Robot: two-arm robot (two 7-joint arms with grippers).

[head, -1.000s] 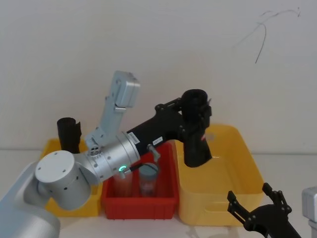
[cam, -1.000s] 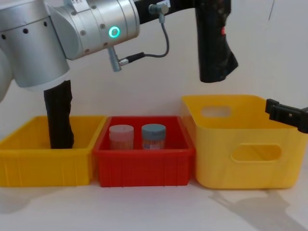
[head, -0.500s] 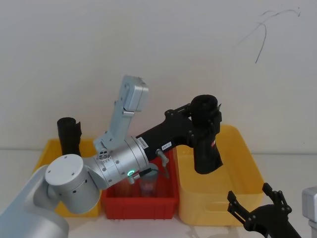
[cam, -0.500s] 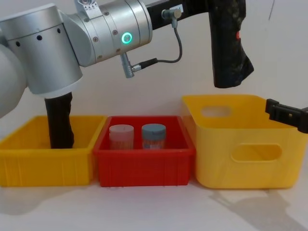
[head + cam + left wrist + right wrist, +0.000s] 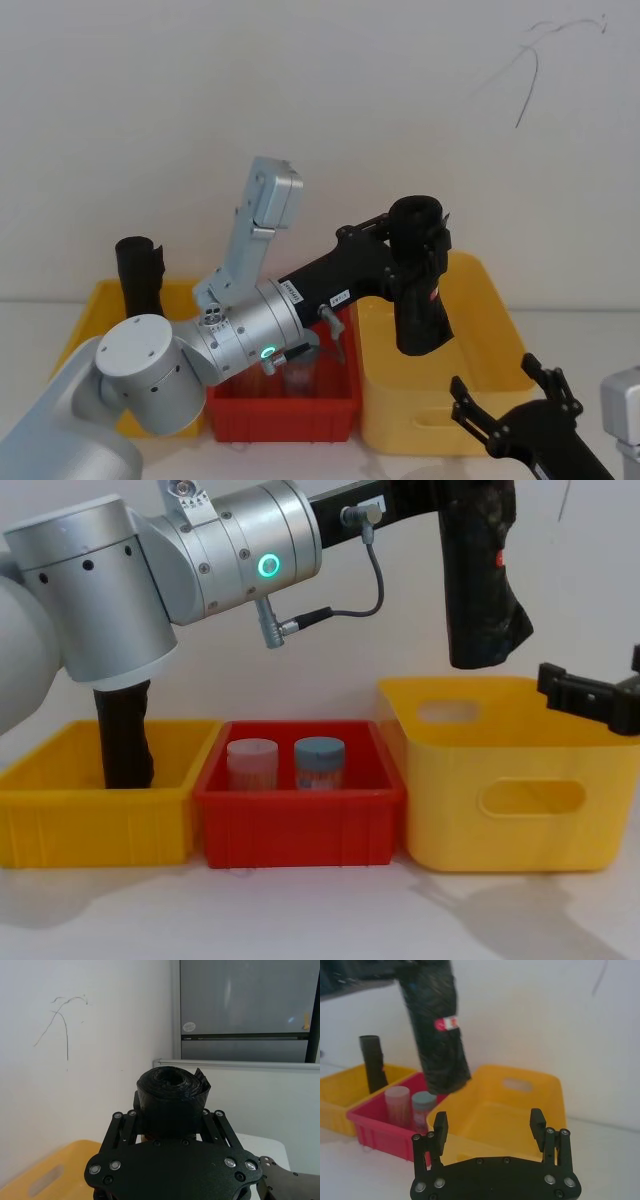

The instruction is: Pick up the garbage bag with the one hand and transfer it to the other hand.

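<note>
My left gripper's fingers are already covering the top of the garbage bag (image 5: pixel 437 1035), so my right gripper should next grab the garbage bag by its free lower part (image 5: pixel 446 1067).
The garbage bag (image 5: pixel 418 300) is a shiny black roll hanging upright over the big yellow tub (image 5: pixel 495 345). My left gripper (image 5: pixel 416 243), on the green-ringed arm, is shut on the roll's upper part. In the left wrist view the roll's top end (image 5: pixel 172 1089) sticks up between the jaws. The chest view shows the bag's flared lower end (image 5: pixel 487 620) just above the tub rim. My right gripper (image 5: pixel 508 405) stands open, low at the front right, below the bag and apart from it. In the right wrist view its open fingers (image 5: pixel 440 1129) point toward the bag (image 5: pixel 437 1035).
A red bin (image 5: pixel 300 825) holds two capped jars (image 5: pixel 319 763). A low yellow tray (image 5: pixel 60 820) at the left holds another upright black roll (image 5: pixel 122 735). The yellow tub (image 5: pixel 500 810) stands at the right. A white wall is close behind.
The left arm has carried the bag a little to the right, over the yellow tub. The right gripper has risen and come nearer the bag.
</note>
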